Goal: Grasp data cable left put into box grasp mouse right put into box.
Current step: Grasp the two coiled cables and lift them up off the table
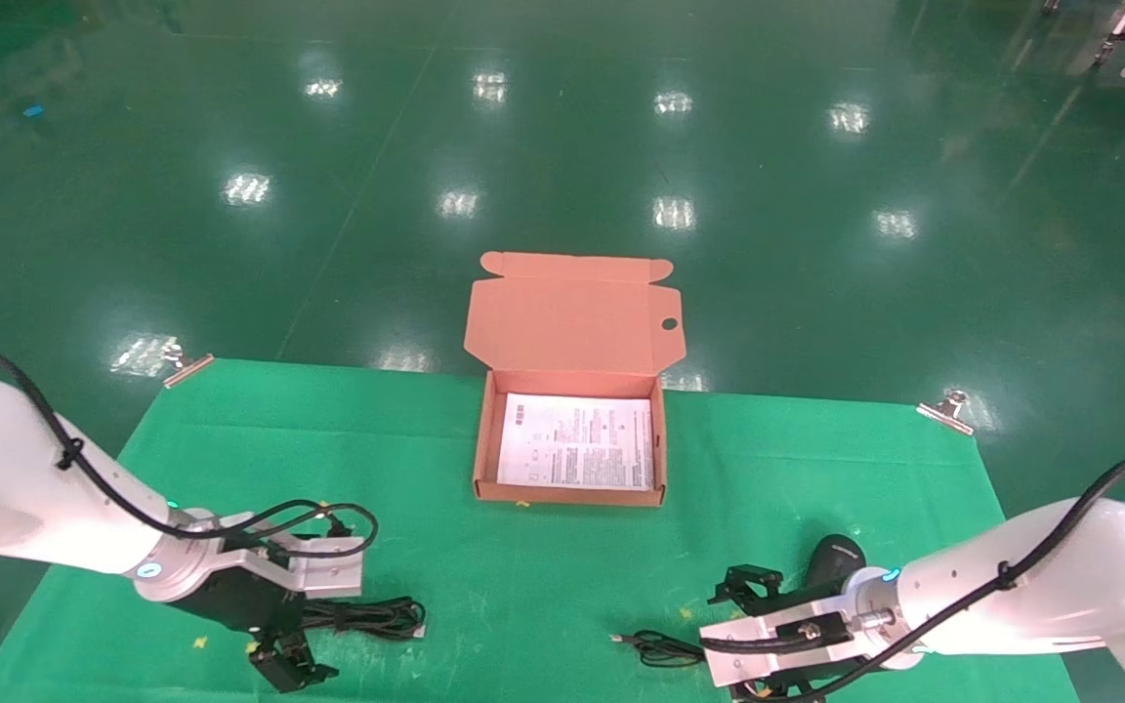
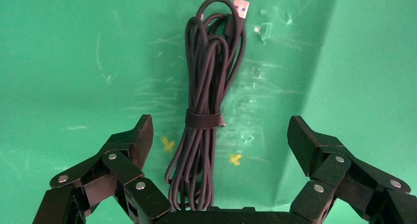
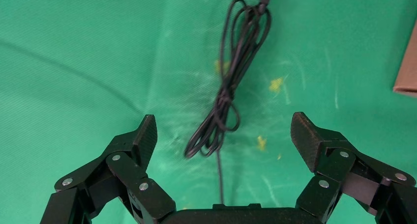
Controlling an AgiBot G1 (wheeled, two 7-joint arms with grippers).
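Observation:
The data cable's loops spread out at both ends. To put the data cable into the box, my left gripper should next grab it by its strapped middle (image 2: 203,120).
The data cable (image 1: 367,617) lies as a long tied black bundle on the green cloth at the front left. In the left wrist view the data cable (image 2: 206,111) runs lengthwise between the spread fingers of my left gripper (image 2: 221,131), which is open and empty. In the head view my left gripper (image 1: 281,652) is at the cable's left end. The mouse (image 1: 836,558) sits at the front right, partly behind my right wrist. Its thin cord (image 1: 660,646) (image 3: 228,86) lies looped up in a bundle ahead of my right gripper (image 1: 724,635) (image 3: 223,130), open and empty. The box (image 1: 489,439) stands open at the cloth's far middle.
The box's lid (image 1: 572,314) stands up at the back, and a white printed sheet (image 1: 577,441) lies inside. A box corner (image 3: 408,71) shows in the right wrist view. Metal clips (image 1: 187,366) (image 1: 948,410) hold the cloth's far corners. Green floor lies beyond.

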